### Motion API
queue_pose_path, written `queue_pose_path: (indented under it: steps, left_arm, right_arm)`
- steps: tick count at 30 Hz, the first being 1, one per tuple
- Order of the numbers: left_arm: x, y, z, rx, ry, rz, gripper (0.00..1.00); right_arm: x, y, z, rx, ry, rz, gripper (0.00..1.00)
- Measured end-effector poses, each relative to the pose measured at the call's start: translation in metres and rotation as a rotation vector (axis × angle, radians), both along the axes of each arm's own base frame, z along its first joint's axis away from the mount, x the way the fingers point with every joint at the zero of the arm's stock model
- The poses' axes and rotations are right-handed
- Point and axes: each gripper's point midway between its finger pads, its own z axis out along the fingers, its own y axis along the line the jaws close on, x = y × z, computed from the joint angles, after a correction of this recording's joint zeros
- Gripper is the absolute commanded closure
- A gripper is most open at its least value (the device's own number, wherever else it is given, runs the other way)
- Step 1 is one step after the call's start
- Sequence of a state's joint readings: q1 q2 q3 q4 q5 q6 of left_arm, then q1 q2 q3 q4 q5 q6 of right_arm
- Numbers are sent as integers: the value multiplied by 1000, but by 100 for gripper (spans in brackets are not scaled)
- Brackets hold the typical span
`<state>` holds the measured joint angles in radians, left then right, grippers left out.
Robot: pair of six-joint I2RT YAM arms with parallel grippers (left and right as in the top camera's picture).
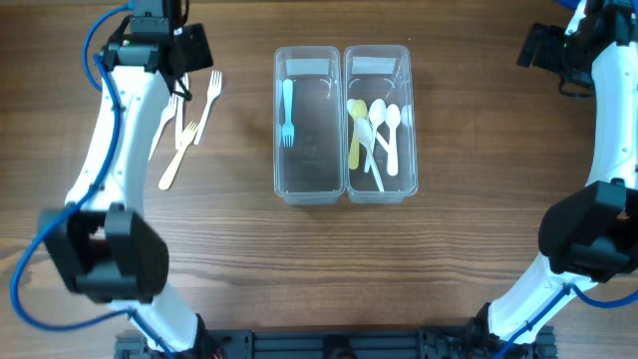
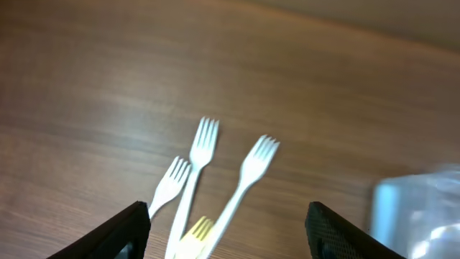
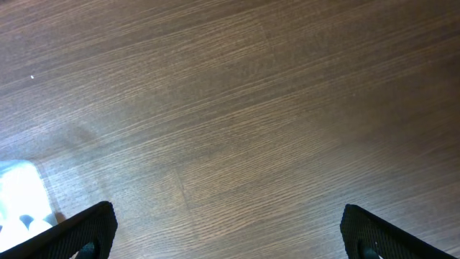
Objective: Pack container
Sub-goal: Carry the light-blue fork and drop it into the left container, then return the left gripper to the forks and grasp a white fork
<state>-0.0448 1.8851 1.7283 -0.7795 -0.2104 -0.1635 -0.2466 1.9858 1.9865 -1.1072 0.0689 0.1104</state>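
Observation:
My left gripper is to grab the white fork nearest the containers by its handle (image 1: 202, 126) (image 2: 228, 211) next, so the fork's teeth stay free to enter the fork container.
Two clear containers stand side by side mid-table. The left one (image 1: 309, 184) holds a blue fork (image 1: 287, 112). The right one (image 1: 399, 184) holds a yellow spoon (image 1: 354, 135) and several white spoons (image 1: 384, 135). Several loose forks, white (image 1: 206, 105) and a yellowish one (image 1: 177, 158), lie on the table at the left; they also show in the left wrist view (image 2: 248, 173). My left gripper (image 2: 228, 230) is open and empty, above the forks. My right gripper (image 3: 230, 234) is open and empty over bare table at the far right.
The wooden table (image 1: 469, 249) carries nothing else. A container edge shows at the right of the left wrist view (image 2: 424, 208) and at the lower left of the right wrist view (image 3: 21, 194).

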Motion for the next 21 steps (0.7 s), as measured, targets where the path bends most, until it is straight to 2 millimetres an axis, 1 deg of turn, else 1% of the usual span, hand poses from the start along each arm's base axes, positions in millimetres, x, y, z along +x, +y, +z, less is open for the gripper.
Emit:
queue_pose_path:
  steps: [2, 5, 6, 7, 8, 9, 10, 12, 14, 15, 21]
  left_arm:
    - [3, 4, -21, 8, 50, -20, 25]
    - [5, 2, -55, 27, 131, -73, 25]
    - [6, 1, -64, 31, 151, -87, 29]
    - [6, 0, -76, 34, 178, -103, 38]
    - [5, 0, -84, 33, 197, -112, 51]
    - [5, -1, -94, 42, 222, -130, 58]
    - [5, -1, -103, 40, 240, -134, 58]
    - [4, -2, -114, 44, 265, -148, 57]
    - [3, -2, -121, 44, 280, -152, 53]
    - [3, -2, -123, 45, 285, -155, 53]
    - [3, -3, -124, 39, 287, -159, 52]
  right_arm:
    - [0, 0, 0, 0, 0, 0, 0]
    - [0, 0, 0, 0, 0, 0, 0]
    - [0, 0, 0, 0, 0, 0, 0]
    - [0, 0, 0, 0, 0, 0, 0]
    - [0, 0, 0, 0, 0, 0, 0]
    - [0, 0, 0, 0, 0, 0, 0]
    - [0, 0, 0, 0, 0, 0, 0]
    - [0, 0, 0, 0, 0, 0, 0]
    - [0, 0, 0, 0, 0, 0, 0]
    - [0, 0, 0, 0, 0, 0, 0]
    - [0, 0, 0, 0, 0, 0, 0]
